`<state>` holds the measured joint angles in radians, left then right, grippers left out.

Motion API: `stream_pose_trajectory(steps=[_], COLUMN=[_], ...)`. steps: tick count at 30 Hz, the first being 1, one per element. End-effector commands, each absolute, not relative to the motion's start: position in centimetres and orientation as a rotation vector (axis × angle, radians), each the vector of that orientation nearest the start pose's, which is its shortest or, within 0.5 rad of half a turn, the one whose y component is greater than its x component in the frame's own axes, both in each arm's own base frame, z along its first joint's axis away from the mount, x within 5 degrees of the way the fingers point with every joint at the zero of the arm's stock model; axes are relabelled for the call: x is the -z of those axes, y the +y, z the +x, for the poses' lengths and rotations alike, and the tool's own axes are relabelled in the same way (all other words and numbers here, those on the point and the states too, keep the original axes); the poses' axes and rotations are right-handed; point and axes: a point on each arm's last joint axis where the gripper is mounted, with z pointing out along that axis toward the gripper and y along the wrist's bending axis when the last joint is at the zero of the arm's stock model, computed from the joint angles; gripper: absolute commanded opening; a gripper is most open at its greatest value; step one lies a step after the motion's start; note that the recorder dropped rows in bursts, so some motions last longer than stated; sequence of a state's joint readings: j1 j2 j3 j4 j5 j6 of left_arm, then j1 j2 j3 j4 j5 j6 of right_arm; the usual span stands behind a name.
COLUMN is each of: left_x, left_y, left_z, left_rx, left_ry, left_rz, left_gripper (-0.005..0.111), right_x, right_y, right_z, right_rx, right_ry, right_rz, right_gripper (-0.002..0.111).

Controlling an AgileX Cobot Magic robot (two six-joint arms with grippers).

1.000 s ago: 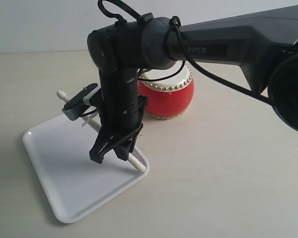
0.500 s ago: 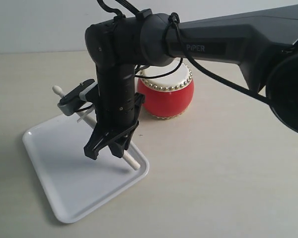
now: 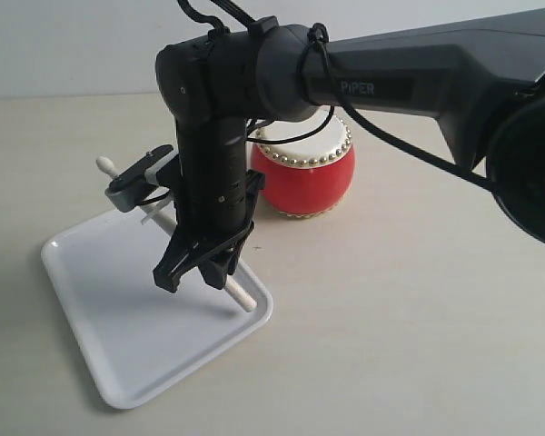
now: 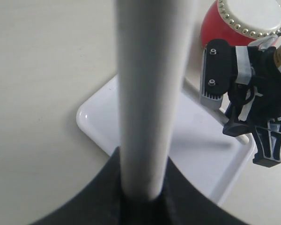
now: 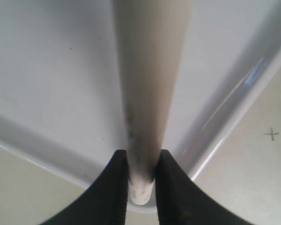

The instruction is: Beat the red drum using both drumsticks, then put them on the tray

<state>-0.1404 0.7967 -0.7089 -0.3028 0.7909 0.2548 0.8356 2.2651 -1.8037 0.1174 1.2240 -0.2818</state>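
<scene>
I need to release the drumstick from my right gripper now: the drumstick's butt (image 3: 249, 302) below my fingers rests inside the tray's near rim (image 3: 261, 323), so the drumstick would settle there.
My right gripper (image 3: 196, 271) reaches across over the white tray (image 3: 118, 318) and is shut on a pale drumstick (image 3: 243, 296). That stick slants across the tray, its rounded tip (image 3: 104, 164) past the tray's far edge and its butt by the near right corner. Whether it touches the tray I cannot tell. In the right wrist view the fingers (image 5: 118, 187) pinch the stick (image 5: 150, 70) above the tray (image 5: 61, 70). My left gripper (image 4: 143, 192) is shut on the second drumstick (image 4: 152, 93) and looks down on the tray (image 4: 103, 122). The red drum (image 3: 304, 177) stands behind the tray.
The long black right arm (image 3: 418, 77) spans the upper scene from the right and hides part of the drum's head. A dark rounded body (image 3: 531, 163) fills the right edge. A beige tabletop (image 3: 400, 318) surrounds the tray. The left arm does not show in the exterior view.
Over the last second my right gripper shifted slightly left and up with the drumstick in it. It has been still for the last half second.
</scene>
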Motion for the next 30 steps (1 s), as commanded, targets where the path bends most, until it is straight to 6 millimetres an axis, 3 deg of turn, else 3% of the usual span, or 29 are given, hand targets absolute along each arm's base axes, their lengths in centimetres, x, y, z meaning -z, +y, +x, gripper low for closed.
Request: stream_pose_trajectory(steps=[1, 11, 19, 30], left_x=[-31.56, -31.71, -31.71, -31.69], left_y=[-3.97, -3.96, -3.97, -3.99], left_z=[14.13, 14.21, 14.2, 14.17], left_rx=[0.315, 0.313, 0.315, 0.32], left_ry=[2.284, 2.273, 2.273, 2.276], left_rz=[0.291, 0.287, 0.286, 0.286], left_gripper=[0.0, 0.0, 0.0, 0.0], right_x=[-15.54, -15.54, -15.54, -16.04], right_y=[34.19, 34.19, 34.19, 33.97], right_z=[29.46, 29.46, 29.46, 29.64], right_rx=[-0.166, -0.165, -0.165, -0.138], right_ry=[2.732, 2.732, 2.732, 2.764], right_rz=[-1.635, -1.635, -1.635, -1.555], right_gripper=[0.015, 0.015, 0.038, 0.038])
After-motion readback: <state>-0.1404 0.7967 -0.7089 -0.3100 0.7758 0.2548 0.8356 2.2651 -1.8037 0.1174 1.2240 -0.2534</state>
